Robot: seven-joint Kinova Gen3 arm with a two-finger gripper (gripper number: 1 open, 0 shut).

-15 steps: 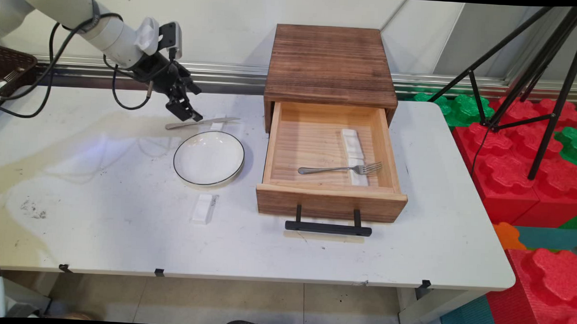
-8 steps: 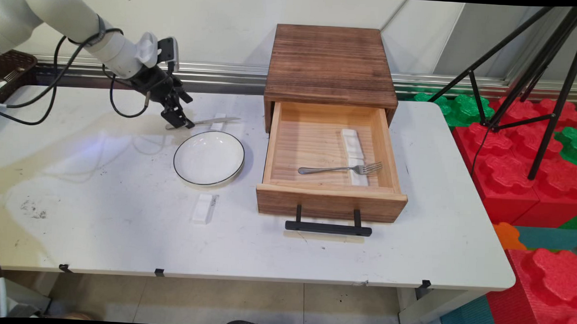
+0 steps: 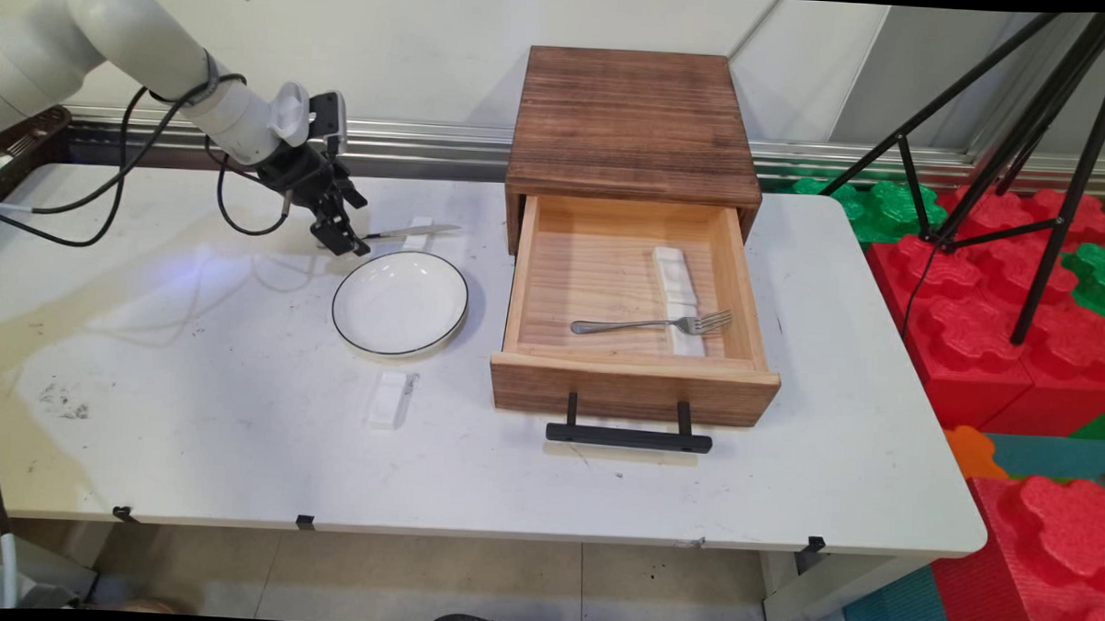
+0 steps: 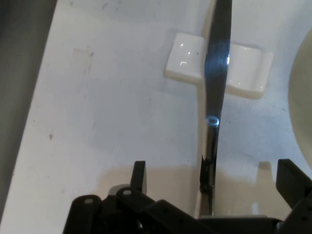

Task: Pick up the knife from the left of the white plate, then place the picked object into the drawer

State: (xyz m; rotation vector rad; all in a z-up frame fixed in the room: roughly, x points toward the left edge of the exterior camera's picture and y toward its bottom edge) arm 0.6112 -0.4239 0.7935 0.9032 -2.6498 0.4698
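The gripper grabs the table knife by its handle next, to move the knife from its white rest into the open drawer.
My gripper is down at the table behind the white plate, open, with its fingers on either side of the handle of a metal knife. In the hand view the knife runs up from between the two spread fingers, and its blade lies across a small white rest. In the main view the gripper hides the handle end, so I cannot tell whether the fingers touch the knife.
A wooden box stands at the back with its drawer pulled open; a fork and a white rest lie inside. Another white rest lies in front of the plate. A tripod and foam blocks stand right.
The gripper has come down and slightly left onto the knife's handle end, which it now covers. The knife, plate and drawer have not moved.
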